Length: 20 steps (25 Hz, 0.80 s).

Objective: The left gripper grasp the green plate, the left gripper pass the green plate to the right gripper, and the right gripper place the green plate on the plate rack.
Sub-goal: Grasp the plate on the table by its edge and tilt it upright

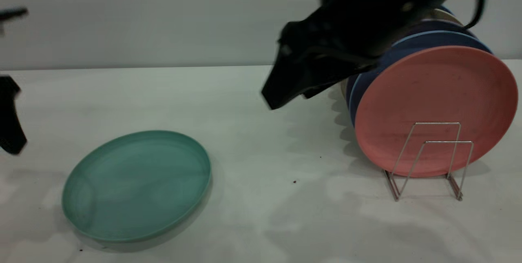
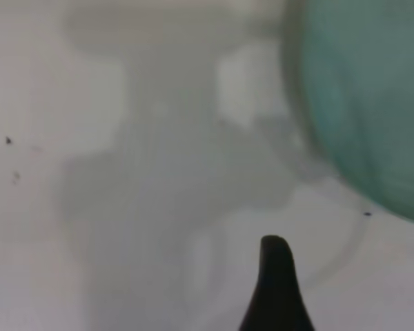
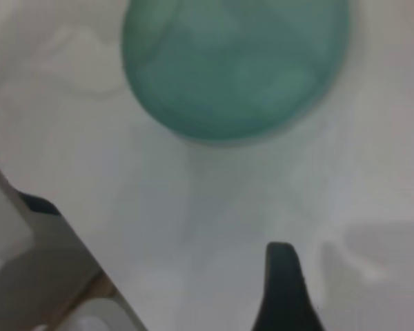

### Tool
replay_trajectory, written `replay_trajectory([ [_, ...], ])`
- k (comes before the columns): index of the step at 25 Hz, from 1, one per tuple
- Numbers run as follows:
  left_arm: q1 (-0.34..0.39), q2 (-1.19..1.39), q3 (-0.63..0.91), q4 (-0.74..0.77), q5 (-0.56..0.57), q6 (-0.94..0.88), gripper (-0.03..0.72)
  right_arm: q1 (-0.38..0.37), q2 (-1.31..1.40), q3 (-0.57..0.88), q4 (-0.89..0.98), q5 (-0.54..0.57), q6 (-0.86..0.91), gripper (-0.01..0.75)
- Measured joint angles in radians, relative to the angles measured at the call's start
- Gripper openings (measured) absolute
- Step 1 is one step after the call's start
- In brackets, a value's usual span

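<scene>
I should next grab the green plate (image 1: 136, 184) by its rim (image 1: 84, 162) with my left gripper. Then I can pass it to my right gripper.
The green plate (image 1: 136, 184) lies flat on the white table at the front left. It also shows in the left wrist view (image 2: 372, 103) and the right wrist view (image 3: 234, 62). My left gripper (image 1: 10, 132) hangs at the far left edge of the exterior view, apart from the plate and mostly cut off. My right gripper (image 1: 281, 93) hovers high over the table's middle, pointing down and to the left, just left of the plate rack (image 1: 428, 157). Neither gripper holds anything. The rack's two front wire loops stand free.
A salmon-pink plate (image 1: 436, 108) stands upright in the rack, with blue plates (image 1: 412, 47) stacked upright behind it. The right arm partly covers those plates. The table's edge (image 3: 62, 224) shows in the right wrist view.
</scene>
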Motion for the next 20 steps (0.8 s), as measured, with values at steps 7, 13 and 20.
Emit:
replay_trajectory([
  [7, 0.002, 0.243, -0.183, -0.133, 0.057, 0.162, 0.586, 0.002, 0.057, -0.015, 0.164, 0.040, -0.168, 0.541],
  [13, 0.002, 0.376, -0.283, -0.167, 0.034, 0.206, 0.586, 0.002, 0.058, -0.016, 0.177, 0.040, -0.183, 0.541],
  [20, 0.002, 0.466, -0.291, -0.191, -0.017, 0.211, 0.586, 0.002, 0.058, -0.016, 0.178, 0.040, -0.184, 0.541],
])
